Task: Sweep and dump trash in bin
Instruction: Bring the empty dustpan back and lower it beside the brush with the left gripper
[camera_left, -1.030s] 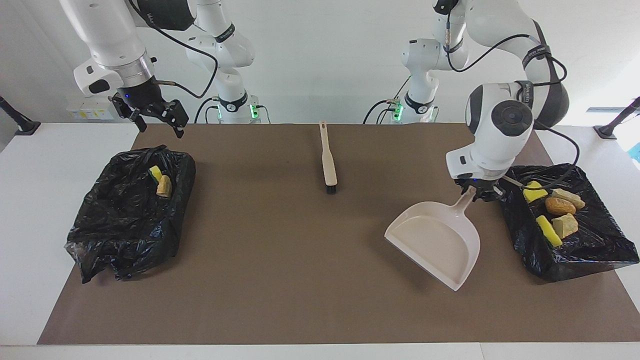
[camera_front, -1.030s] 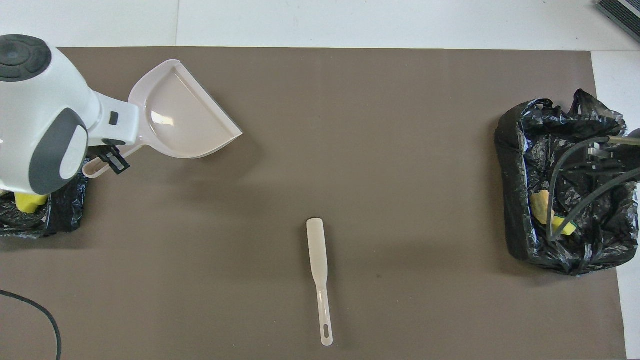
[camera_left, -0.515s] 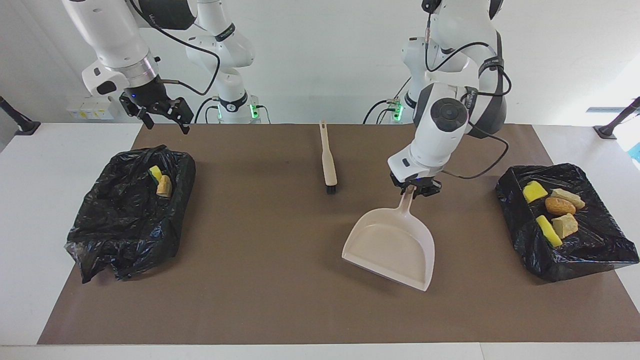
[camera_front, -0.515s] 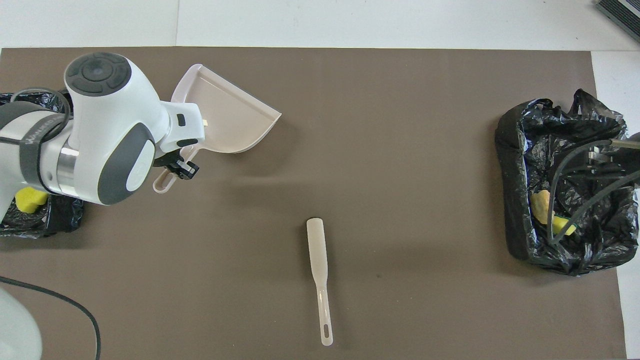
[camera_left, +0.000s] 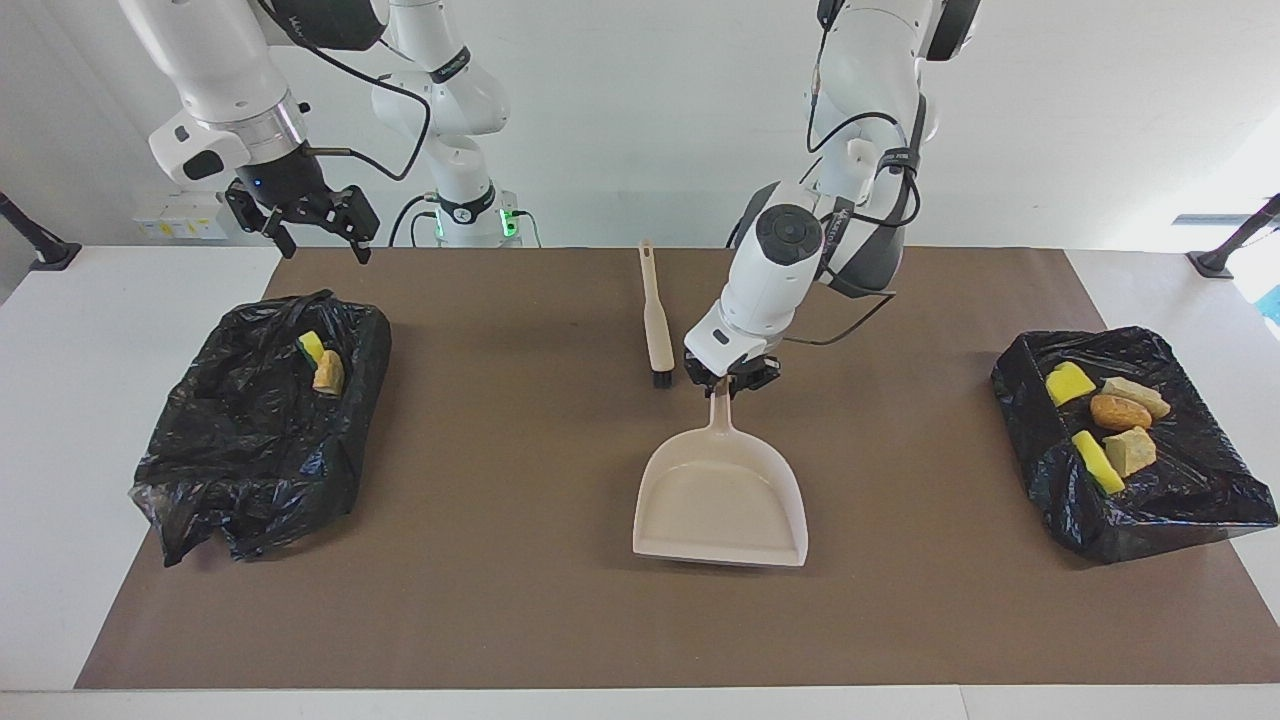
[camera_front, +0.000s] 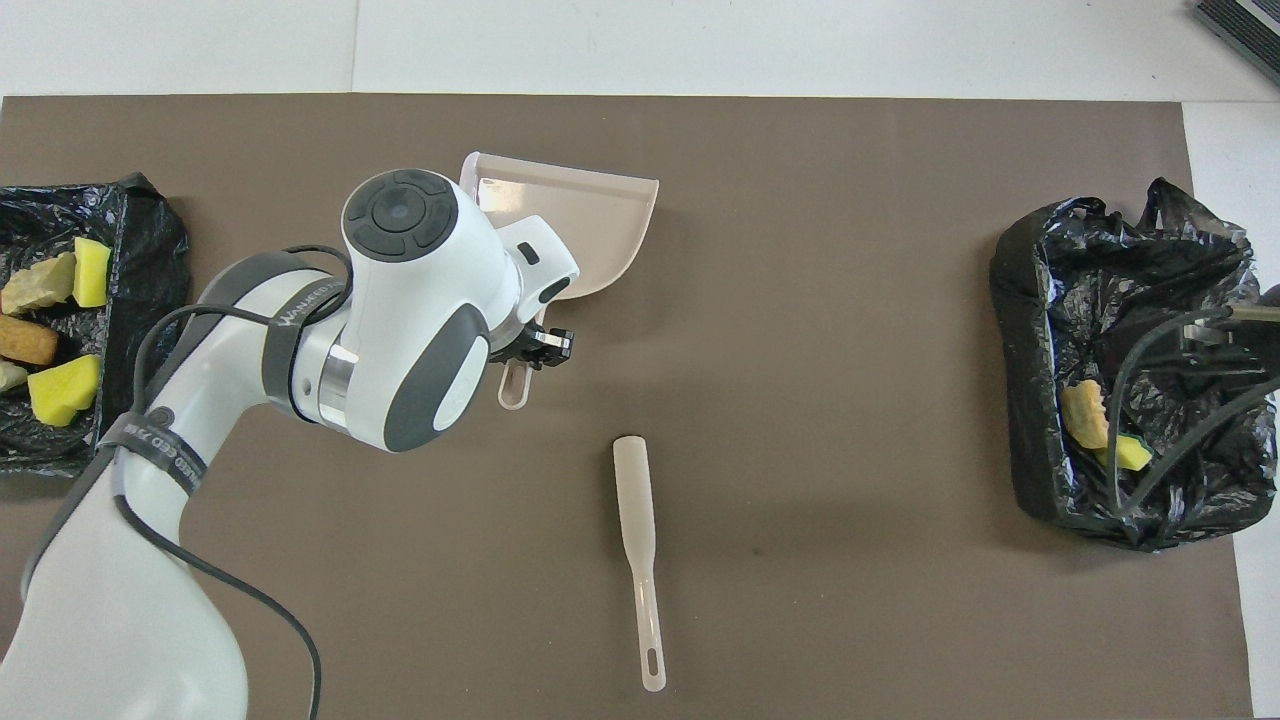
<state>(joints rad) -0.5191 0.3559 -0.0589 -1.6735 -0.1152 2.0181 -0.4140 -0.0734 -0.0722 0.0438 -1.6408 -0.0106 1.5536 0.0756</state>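
Observation:
The dustpan would drop if my left gripper opened now. I should move it about 6 cm to my right, into line with the brush, and lower it about 4 cm before letting go.
My left gripper (camera_left: 728, 384) is shut on the handle of the beige dustpan (camera_left: 720, 500), which is empty and sits over the middle of the mat. In the overhead view the left arm covers part of the dustpan (camera_front: 590, 225). Several pieces of trash (camera_left: 1120, 412) lie on the black bag (camera_left: 1190, 500) at the left arm's end. Two more pieces of trash (camera_left: 326, 372) sit in the black-bagged bin (camera_left: 240, 450) at the right arm's end. My right gripper (camera_left: 322, 250) hangs open and empty over that bin.
A beige brush (camera_left: 657, 320) lies on the mat, nearer to the robots than the dustpan, bristles toward it; the overhead view shows both. The brown mat (camera_left: 500, 600) covers most of the white table.
My left arm has carried the dustpan from beside the bag at its own end to the mat's middle, turning it as it went. The right gripper has only shifted slightly.

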